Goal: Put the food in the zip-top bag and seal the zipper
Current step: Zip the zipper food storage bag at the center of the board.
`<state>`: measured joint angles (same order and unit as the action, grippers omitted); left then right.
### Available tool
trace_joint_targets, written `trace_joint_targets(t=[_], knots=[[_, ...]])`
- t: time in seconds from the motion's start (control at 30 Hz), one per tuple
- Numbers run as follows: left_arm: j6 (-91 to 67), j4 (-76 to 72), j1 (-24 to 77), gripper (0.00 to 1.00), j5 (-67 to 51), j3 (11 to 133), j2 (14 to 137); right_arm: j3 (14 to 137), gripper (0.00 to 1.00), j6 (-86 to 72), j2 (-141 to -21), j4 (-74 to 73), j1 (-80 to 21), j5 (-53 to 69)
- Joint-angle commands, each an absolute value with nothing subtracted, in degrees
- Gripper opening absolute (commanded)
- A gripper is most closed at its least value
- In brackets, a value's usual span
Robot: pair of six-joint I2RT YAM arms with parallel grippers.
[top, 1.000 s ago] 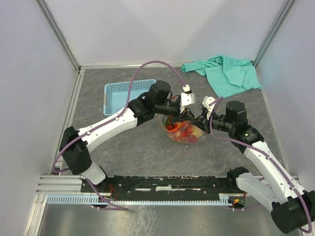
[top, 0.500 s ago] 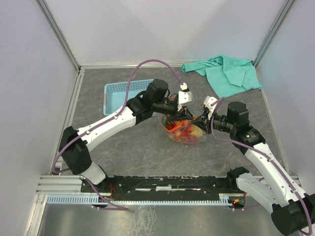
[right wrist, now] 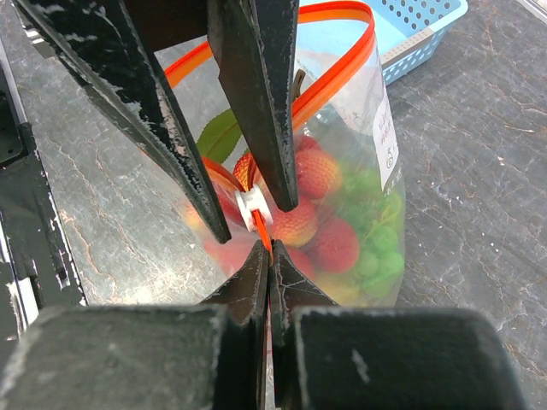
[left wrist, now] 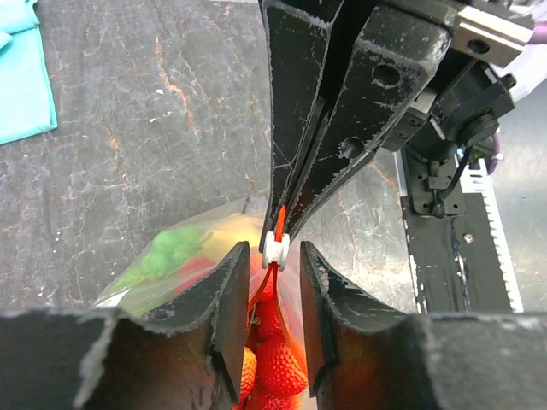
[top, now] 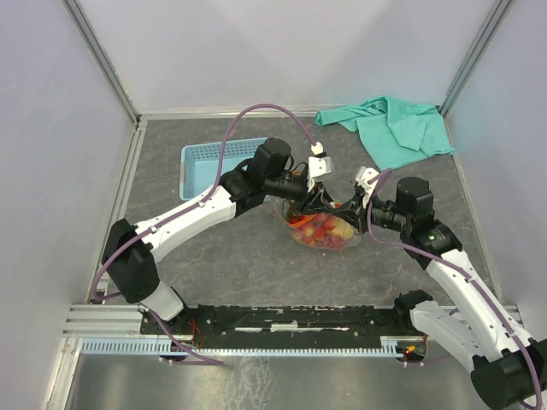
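The white slider (left wrist: 275, 248) is centred between my left gripper's open fingertips, so closing now would hold it.
The zip-top bag (top: 323, 231) stands mid-table, holding the food: red strawberries (left wrist: 275, 359), green grapes (right wrist: 369, 213) and a yellow fruit (top: 342, 229). Its red-orange zipper (right wrist: 338, 64) loops open at the far side, and a white slider (left wrist: 275, 248) sits on it. My right gripper (right wrist: 269, 249) is shut on the zipper strip just beside the slider; it also shows in the top view (top: 346, 207). My left gripper (left wrist: 273, 249) is open, with one finger on each side of the slider and neither touching it; in the top view it (top: 318, 202) is above the bag's mouth.
A light blue lattice basket (top: 205, 166) lies at the back left, partly under the left arm. A teal cloth (top: 393, 128) lies at the back right corner. Grey walls enclose the table on three sides.
The left wrist has shifted slightly left and back over the bag's mouth. The right arm has edged slightly right while still holding the strip. The bag has barely moved.
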<state>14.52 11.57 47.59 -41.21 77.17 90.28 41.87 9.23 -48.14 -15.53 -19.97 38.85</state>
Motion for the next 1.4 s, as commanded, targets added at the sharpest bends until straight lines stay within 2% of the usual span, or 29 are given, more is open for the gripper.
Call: trace_joint_targets(t=[0.0,0.13,0.27,0.37,0.53,1.03,1.07,1.27,1.37], knots=[[10.29,6.83,47.31,0.4,-44.88,77.44,89.92,42.66,0.02,8.42,-47.02,-11.15,-19.65,40.34],[9.26,6.03,47.41,0.39,-45.79,77.39,90.54,42.46,0.02,7.62,-46.94,-10.43,-19.61,40.47],[9.67,6.73,47.36,0.17,-45.89,77.17,90.45,42.55,0.02,7.17,-46.98,-10.36,-19.61,40.65],[12.0,10.09,47.31,0.09,-43.86,77.4,90.11,42.3,0.02,6.87,-46.04,-10.28,-19.52,39.5],[14.92,14.81,45.92,0.07,-39.32,77.07,88.16,42.06,0.02,6.6,-44.47,-10.5,-18.84,39.45],[17.67,19.45,42.62,0.03,-35.42,75.94,84.18,41.93,0.02,6.14,-42.64,-12.69,-17.75,39.22],[17.7,19.89,42.67,0.03,-36.01,76.39,84.25,42.59,0.03,6.15,-43.08,-13.48,-17.75,40.05],[16.28,19.41,43.85,0.03,-38.47,77.97,84.39,45.62,0.28,5.04,-46.84,-13.14,-17.75,45.51],[16.03,19.0,44.71,0.03,-38.71,78.67,84.99,46.08,0.34,3.64,-48.77,-10.62,-17.75,46.88]])
